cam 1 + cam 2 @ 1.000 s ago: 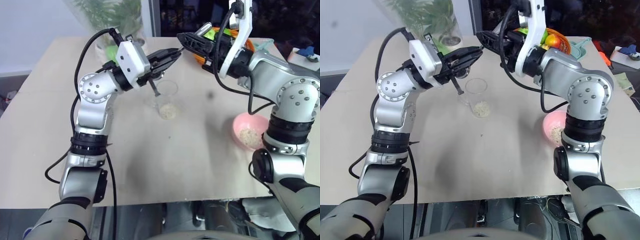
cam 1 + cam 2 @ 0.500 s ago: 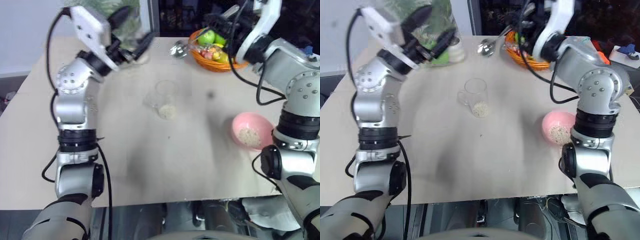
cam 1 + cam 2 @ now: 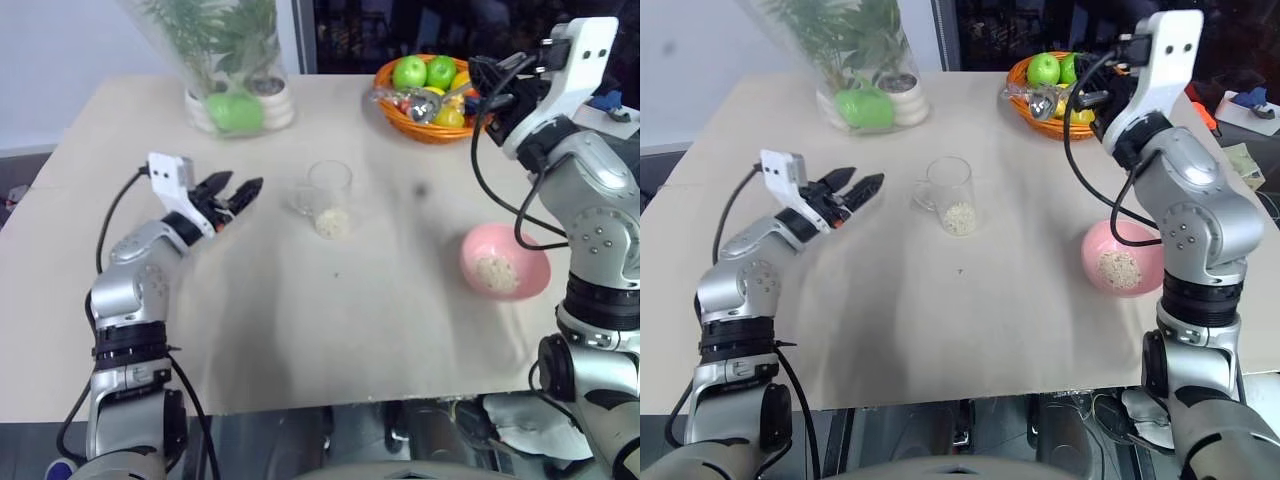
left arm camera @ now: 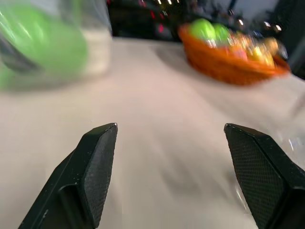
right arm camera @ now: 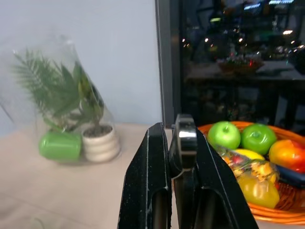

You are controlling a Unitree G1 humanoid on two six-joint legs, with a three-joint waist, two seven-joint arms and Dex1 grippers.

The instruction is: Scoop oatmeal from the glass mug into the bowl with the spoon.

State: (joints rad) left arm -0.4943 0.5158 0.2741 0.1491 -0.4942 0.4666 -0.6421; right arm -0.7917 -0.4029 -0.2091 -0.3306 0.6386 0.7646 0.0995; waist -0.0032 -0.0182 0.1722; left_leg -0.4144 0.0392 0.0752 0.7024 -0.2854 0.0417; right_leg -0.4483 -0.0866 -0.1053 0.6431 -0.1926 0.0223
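My left gripper is about to grab the glass mug by its clear handle [image 3: 300,200] to tilt the mug toward the spoon, as loose oatmeal [image 3: 332,223] is in the bottom of the mug.
The glass mug [image 3: 328,192] stands at mid-table with a little oatmeal [image 3: 333,222] in its bottom. To its right sits the pink bowl [image 3: 527,256], holding a small heap of oatmeal [image 3: 495,272]. My right gripper [image 3: 482,78] is raised at the back right, over the fruit basket. It is shut on the handle of the spoon [image 3: 1040,100], whose silver bowl points left; the right wrist view shows the handle [image 5: 185,138] pinched between the fingers. My left gripper [image 3: 240,185] hovers low, left of the mug. Its black fingers [image 4: 97,162] are spread wide with nothing between them.
An orange wicker basket [image 3: 425,130] of fruit stands at the back right. At the back left is a clear plastic bag [image 3: 225,50] with green plants and a green object [image 3: 235,110] at its foot. The table's front edge [image 3: 330,400] is near.
The spoon passed from my left gripper to my right. My left gripper opened and swung down and left, away from the mug. My right gripper carried the spoon rightward over the basket.
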